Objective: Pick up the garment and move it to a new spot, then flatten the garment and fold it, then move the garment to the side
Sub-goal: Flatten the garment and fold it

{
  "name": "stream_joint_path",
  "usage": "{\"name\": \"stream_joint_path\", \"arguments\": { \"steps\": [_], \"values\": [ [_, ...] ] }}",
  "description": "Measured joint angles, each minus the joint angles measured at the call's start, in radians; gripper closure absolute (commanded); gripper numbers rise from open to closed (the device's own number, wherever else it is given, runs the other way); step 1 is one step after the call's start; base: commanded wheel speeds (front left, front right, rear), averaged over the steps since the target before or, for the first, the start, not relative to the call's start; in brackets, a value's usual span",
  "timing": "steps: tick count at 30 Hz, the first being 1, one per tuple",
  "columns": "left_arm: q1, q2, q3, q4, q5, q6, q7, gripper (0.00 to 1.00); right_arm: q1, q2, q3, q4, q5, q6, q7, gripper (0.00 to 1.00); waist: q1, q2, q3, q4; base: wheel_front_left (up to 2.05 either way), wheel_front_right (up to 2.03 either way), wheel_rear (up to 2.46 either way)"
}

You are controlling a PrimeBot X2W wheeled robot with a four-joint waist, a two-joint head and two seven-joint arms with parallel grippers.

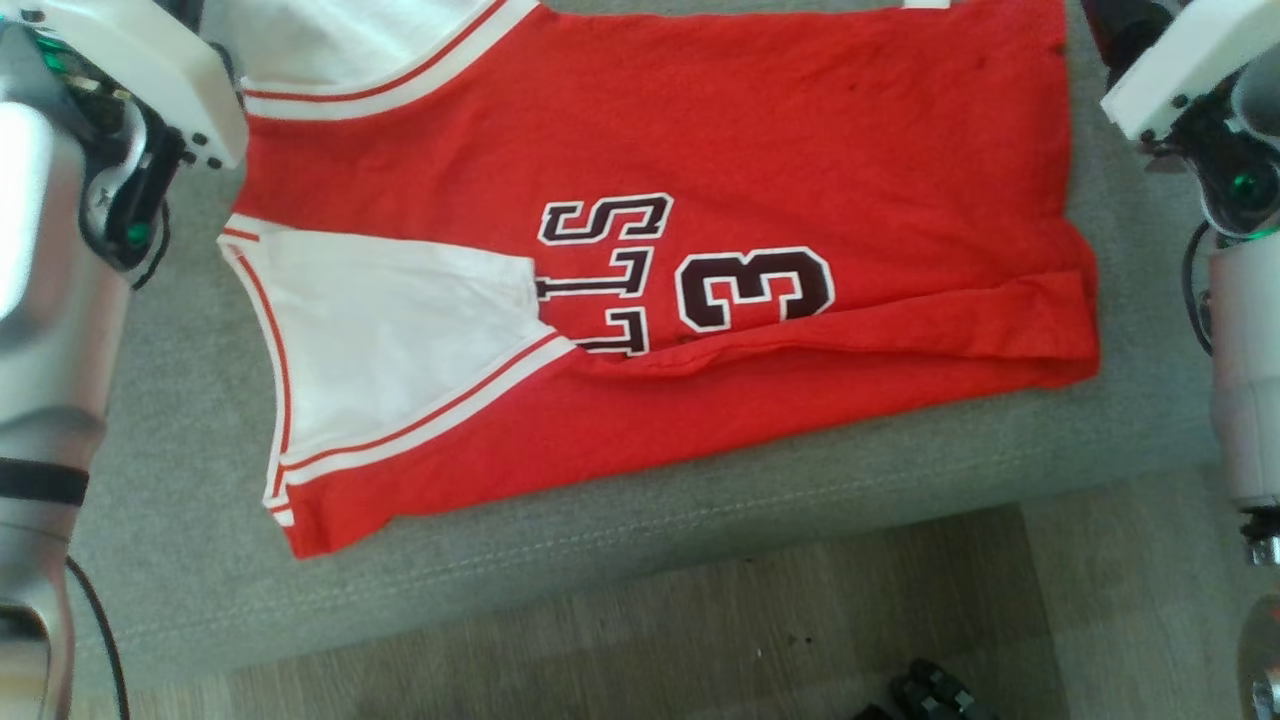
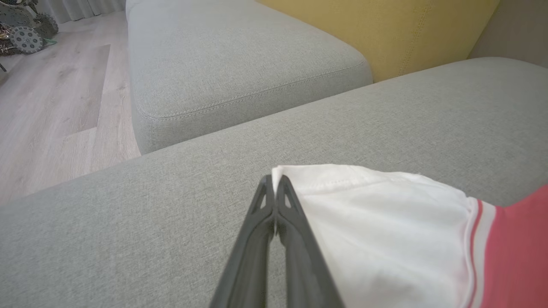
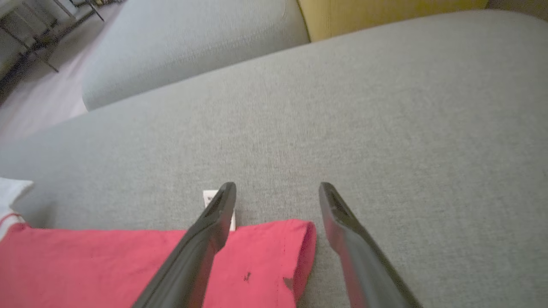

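Note:
The robot should fold the jersey, so the robot's right gripper should next grab the jersey by its red hem corner (image 1: 1046, 26) (image 3: 300, 233).
The garment (image 1: 700, 130) is a red sleeveless jersey with white trim, dark letters and a "3". It lies spread sideways on the grey sofa cushion (image 1: 180, 500), its lower edge folded over. In the left wrist view my left gripper (image 2: 274, 182) is shut, its tips pinching the corner of the garment's white shoulder part (image 2: 385, 235). My right gripper (image 3: 277, 188) stands open over the garment's red hem corner (image 3: 265, 256). One of its fingers (image 3: 214, 222) is above the cloth and the other is above bare cushion. A small white tag (image 3: 219, 204) peeks out beside the hem.
My pale forearms stand at the left (image 1: 50, 330) and right (image 1: 1245, 380) edges of the head view. Wooden floor (image 1: 700, 640) lies below the cushion's front edge. A second grey cushion (image 2: 235, 55) and a yellow backrest (image 2: 385, 30) lie beyond the garment.

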Motion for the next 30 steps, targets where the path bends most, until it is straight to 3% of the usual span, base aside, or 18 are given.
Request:
{"name": "stream_joint_path", "arguments": {
  "steps": [10,24,25,26,27,30],
  "values": [
    [0.003,-0.001,-0.012,-0.017,-0.003,0.0,0.0,1.0,-0.019,-0.034,0.05,0.143,-0.1,0.0,0.047,0.0,0.0,0.0,0.014,0.004,0.0,0.0,0.0],
    [-0.009,0.004,-0.026,-0.04,-0.01,0.013,0.011,1.0,-0.084,-0.032,0.084,0.223,-0.088,0.0,0.03,0.0,0.0001,0.0,0.054,0.009,0.0,0.0,0.0],
    [-0.009,0.004,-0.026,-0.04,-0.01,0.013,0.011,1.0,-0.088,-0.031,0.085,0.23,-0.076,0.0,0.038,0.18,0.0,0.0,0.051,0.01,0.0,0.0,0.0],
    [-0.009,0.005,-0.026,-0.041,-0.01,0.013,0.011,1.0,-0.091,-0.032,0.086,0.235,-0.069,0.0,0.047,0.67,0.0,0.0,0.049,0.011,0.0,0.0,0.0],
    [-0.01,0.006,-0.026,-0.042,-0.011,0.013,0.011,1.0,-0.091,-0.032,0.092,0.237,-0.067,0.0,0.057,1.0,0.0,0.0,0.048,0.011,0.0,0.0,0.0],
    [-0.009,0.006,-0.028,-0.037,-0.017,0.016,0.011,1.0,-0.091,-0.036,0.115,0.236,-0.041,0.0,0.084,1.0,0.0,0.0,0.04,0.012,0.0,0.0,0.0]
  ]
}}
